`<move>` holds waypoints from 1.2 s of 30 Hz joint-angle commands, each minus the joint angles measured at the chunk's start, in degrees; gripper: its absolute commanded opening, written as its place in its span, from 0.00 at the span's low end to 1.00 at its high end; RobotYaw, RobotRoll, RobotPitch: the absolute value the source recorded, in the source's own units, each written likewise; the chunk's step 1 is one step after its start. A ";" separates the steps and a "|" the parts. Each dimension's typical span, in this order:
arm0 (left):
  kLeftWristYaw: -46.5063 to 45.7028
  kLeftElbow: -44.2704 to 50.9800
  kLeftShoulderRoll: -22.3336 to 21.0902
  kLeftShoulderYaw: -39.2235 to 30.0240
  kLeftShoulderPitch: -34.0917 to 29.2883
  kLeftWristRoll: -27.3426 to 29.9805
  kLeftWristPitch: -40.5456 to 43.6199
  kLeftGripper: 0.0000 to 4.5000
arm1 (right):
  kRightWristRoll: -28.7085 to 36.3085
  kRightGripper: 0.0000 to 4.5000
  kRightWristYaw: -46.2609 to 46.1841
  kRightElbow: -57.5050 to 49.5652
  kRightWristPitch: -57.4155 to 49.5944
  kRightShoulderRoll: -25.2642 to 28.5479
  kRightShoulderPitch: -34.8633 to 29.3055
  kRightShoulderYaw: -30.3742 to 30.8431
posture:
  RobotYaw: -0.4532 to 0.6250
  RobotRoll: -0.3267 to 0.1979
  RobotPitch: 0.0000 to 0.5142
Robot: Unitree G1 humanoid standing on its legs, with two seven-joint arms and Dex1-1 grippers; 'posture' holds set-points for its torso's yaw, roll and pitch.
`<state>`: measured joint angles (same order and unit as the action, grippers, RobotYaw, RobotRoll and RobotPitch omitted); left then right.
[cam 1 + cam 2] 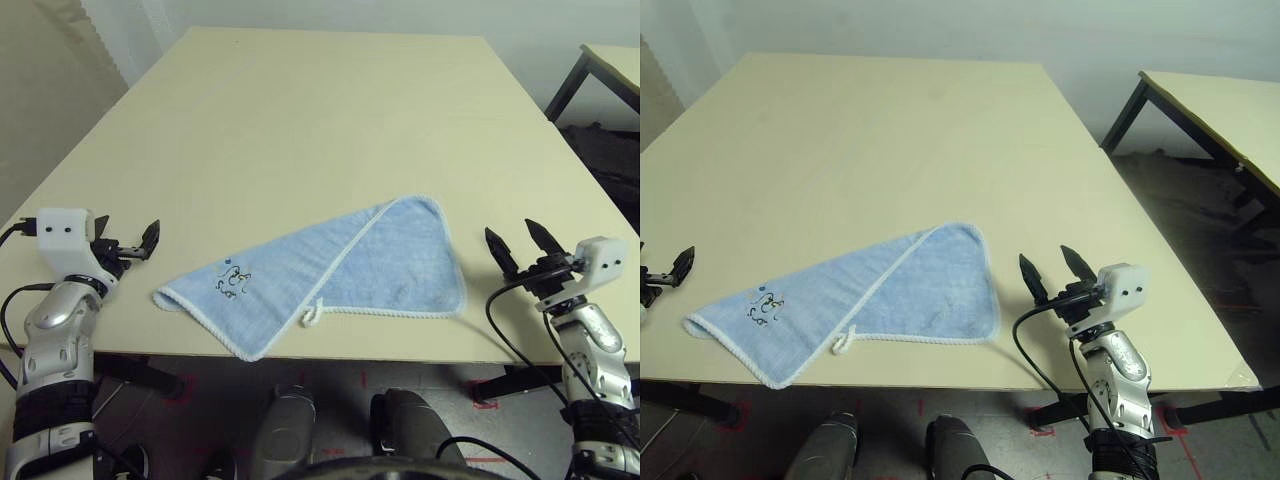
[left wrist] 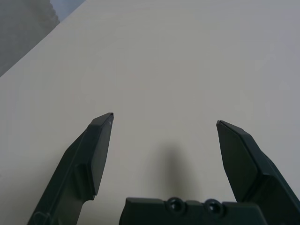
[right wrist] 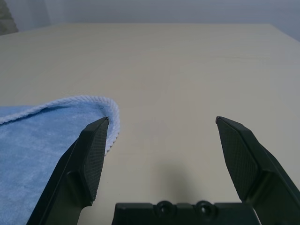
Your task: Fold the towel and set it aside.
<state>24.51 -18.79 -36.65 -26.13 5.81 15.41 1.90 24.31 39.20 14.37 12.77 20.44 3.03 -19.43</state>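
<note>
Next, the right gripper pinches the towel by that rounded corner point(image 3: 110, 110), where its white edging point(image 3: 84, 99) is raised.
The light blue towel point(image 1: 340, 265) lies folded over on itself near the front edge of the table point(image 1: 300, 120), its white stitched edging running along the rims. A dark embroidered motif point(image 1: 233, 282) faces up near its left corner, and a little white loop point(image 1: 314, 315) sticks out at the front edge. My left gripper point(image 1: 140, 243) hovers left of the towel, open and empty, a short gap from the cloth. My right gripper point(image 1: 512, 236) stands just right of the towel, open and empty. In the right wrist view the towel's rounded corner point(image 3: 70, 112) lies beside one finger point(image 3: 93, 159).
The beige tabletop stretches bare behind the towel to the far edge. A second table point(image 1: 1220, 100) with black legs stands off to the right, across a gap of floor. The near table edge runs just in front of the towel.
</note>
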 commanded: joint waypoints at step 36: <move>53.53 12.59 -15.93 11.01 0.57 12.56 3.87 1.00 | -16.80 0.99 12.24 17.89 -31.83 12.26 38.53 29.23 | 0.53 0.62 0.24</move>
<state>77.99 -6.74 -52.70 -15.53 7.13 28.64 6.08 10.03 49.79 29.24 -20.00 32.93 40.47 7.81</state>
